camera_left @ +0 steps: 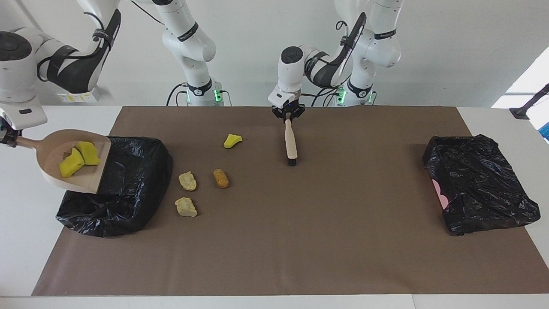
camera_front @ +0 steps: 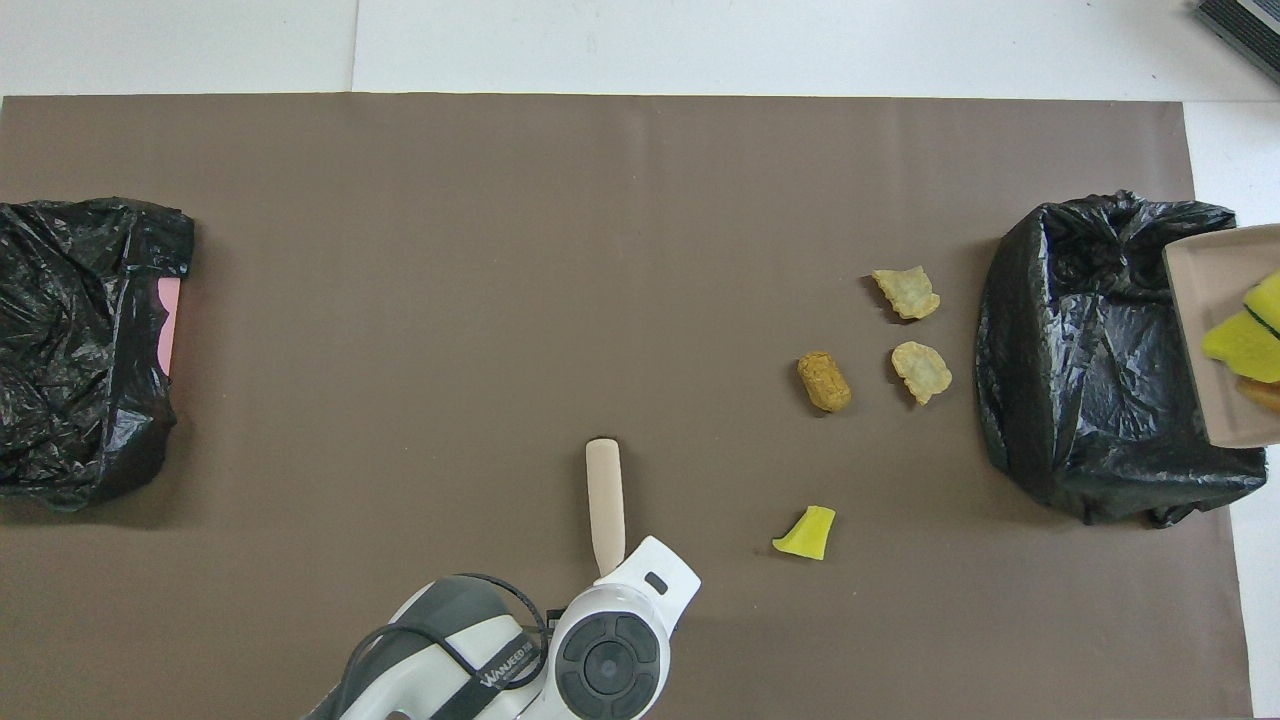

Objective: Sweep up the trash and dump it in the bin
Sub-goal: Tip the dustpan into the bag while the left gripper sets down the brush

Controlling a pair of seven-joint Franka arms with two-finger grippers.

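Observation:
I need to release the brush [camera_front: 606, 504] from my left gripper now, since it reaches down on the brown mat and would lie there.
My right gripper [camera_left: 9, 136] is shut on the handle of the pale dustpan [camera_left: 53, 176], which it holds up over the black-bagged bin [camera_left: 128, 184] at the right arm's end. The pan [camera_front: 1200, 290] carries two yellow chunks [camera_left: 73, 165] and a brownish piece [camera_front: 1262, 392]. My left gripper [camera_left: 288, 115] is shut on a wooden brush [camera_left: 291, 146], bristles down on the mat near the robots. On the mat lie a yellow chunk [camera_left: 232, 140], a brown lump [camera_left: 221, 178] and two beige lumps [camera_left: 187, 180] [camera_left: 185, 207], beside the bin.
A second black-bagged bin [camera_left: 480, 184] with a pink patch showing stands at the left arm's end of the table. A brown mat [camera_left: 321, 240] covers the table between the two bins.

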